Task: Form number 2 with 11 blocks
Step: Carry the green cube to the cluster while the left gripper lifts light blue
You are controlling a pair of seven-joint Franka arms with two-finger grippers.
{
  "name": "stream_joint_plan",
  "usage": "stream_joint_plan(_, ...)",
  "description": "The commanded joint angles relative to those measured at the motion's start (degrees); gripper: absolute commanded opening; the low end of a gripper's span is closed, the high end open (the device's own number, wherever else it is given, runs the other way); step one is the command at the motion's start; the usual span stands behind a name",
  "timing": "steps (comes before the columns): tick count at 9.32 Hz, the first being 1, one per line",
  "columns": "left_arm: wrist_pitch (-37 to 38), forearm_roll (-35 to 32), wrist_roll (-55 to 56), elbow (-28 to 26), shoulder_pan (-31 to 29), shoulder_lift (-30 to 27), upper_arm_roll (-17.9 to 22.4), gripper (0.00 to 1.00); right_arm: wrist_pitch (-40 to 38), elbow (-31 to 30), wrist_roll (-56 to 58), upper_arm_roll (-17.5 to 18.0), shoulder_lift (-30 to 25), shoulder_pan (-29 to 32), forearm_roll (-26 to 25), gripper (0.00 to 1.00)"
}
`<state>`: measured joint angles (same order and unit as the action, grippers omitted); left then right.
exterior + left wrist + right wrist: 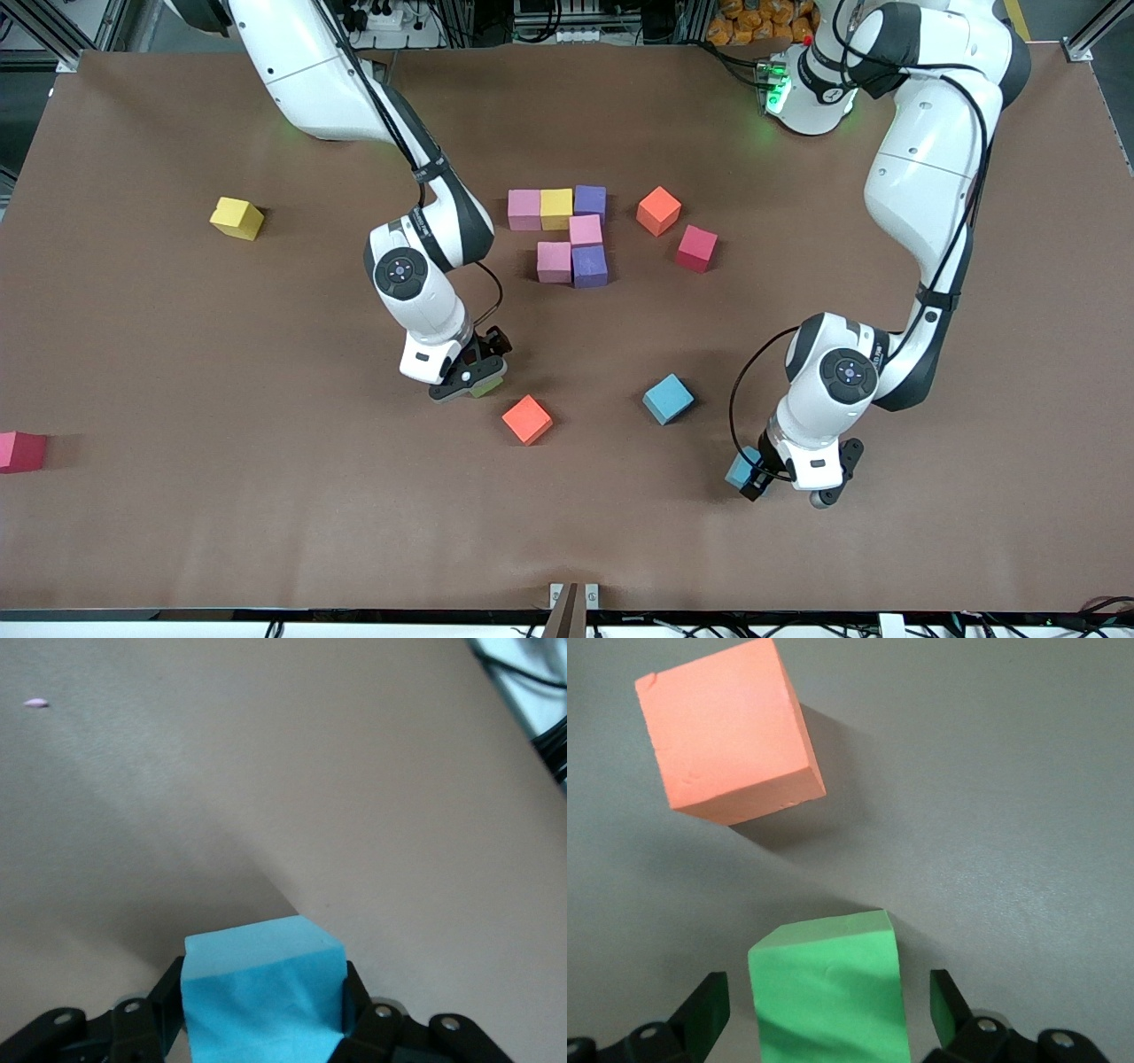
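My right gripper's fingers are around the green block (pixel 485 386) (pixel 828 992), close over the table. It is time to close my right gripper now. Closing now would catch the green block.
My left gripper (pixel 749 475) (pixel 263 1012) is shut on a light blue block (pixel 741 467) (pixel 262 992), low over the table toward the left arm's end. My right gripper (pixel 477 381) (pixel 828 1010) stands open around a green block (pixel 485 386) (pixel 828 992), with a gap at each finger. An orange block (pixel 527 419) (pixel 726 731) lies just beside the green one. Mid-table, touching blocks form part of the number 2: pink (pixel 524 209), yellow (pixel 556 208), purple (pixel 590 201), pink (pixel 586 230), pink (pixel 554 261), purple (pixel 590 266).
Another light blue block (pixel 667 398) lies between the two grippers. An orange block (pixel 658 210) and a red cube (pixel 696 247) sit beside the cluster. A yellow block (pixel 236 217) and a red cube (pixel 19 450) lie toward the right arm's end.
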<state>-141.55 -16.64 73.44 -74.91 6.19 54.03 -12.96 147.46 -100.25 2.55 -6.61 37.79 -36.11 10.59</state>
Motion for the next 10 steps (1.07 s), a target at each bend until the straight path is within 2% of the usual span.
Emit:
stream_joint_plan(1, 6.7, 0.6, -3.6, -0.9, -0.1, -2.8, -0.2, 0.00, -0.2, -0.5, 1.2, -0.4, -0.2, -0.8, 1.7, 0.78)
stream_joint_plan(2, 9.2, 0.7, -3.7, -0.9, -0.5, -3.5, -1.0, 0.00, -0.4, -0.7, 2.6, -0.4, -0.2, -0.8, 1.7, 0.38)
stream_joint_plan(3, 10.5, 0.7, -3.8, -0.9, -0.8, -4.0, -1.7, 0.00, -0.5, -0.7, 3.2, -0.5, -0.3, -0.8, 1.6, 0.13)
stream_joint_plan(4, 11.6, 0.8, -4.5, -0.9, -0.8, -4.7, -1.7, 0.00, -0.3, -0.8, 5.1, -0.6, -0.4, -0.8, 1.3, 0.00)
stream_joint_plan(6, 15.5, 1.2, -4.7, -1.0, -0.9, -6.8, -2.0, 0.00, -0.7, -0.8, 7.2, -0.8, -0.4, -0.5, 1.3, 0.00)
stream_joint_plan(8, 19.6, 2.6, -4.6, -1.0, -1.5, -9.4, -3.1, 0.00, -5.6, 1.1, 14.4, -0.7, -1.3, -0.2, 1.6, 0.00)
stream_joint_plan(10, 23.8, 3.5, -4.6, -2.3, -2.6, -11.9, -5.0, 0.00, -11.0, 1.6, 15.6, -0.3, -4.5, 0.1, 1.5, 0.00)
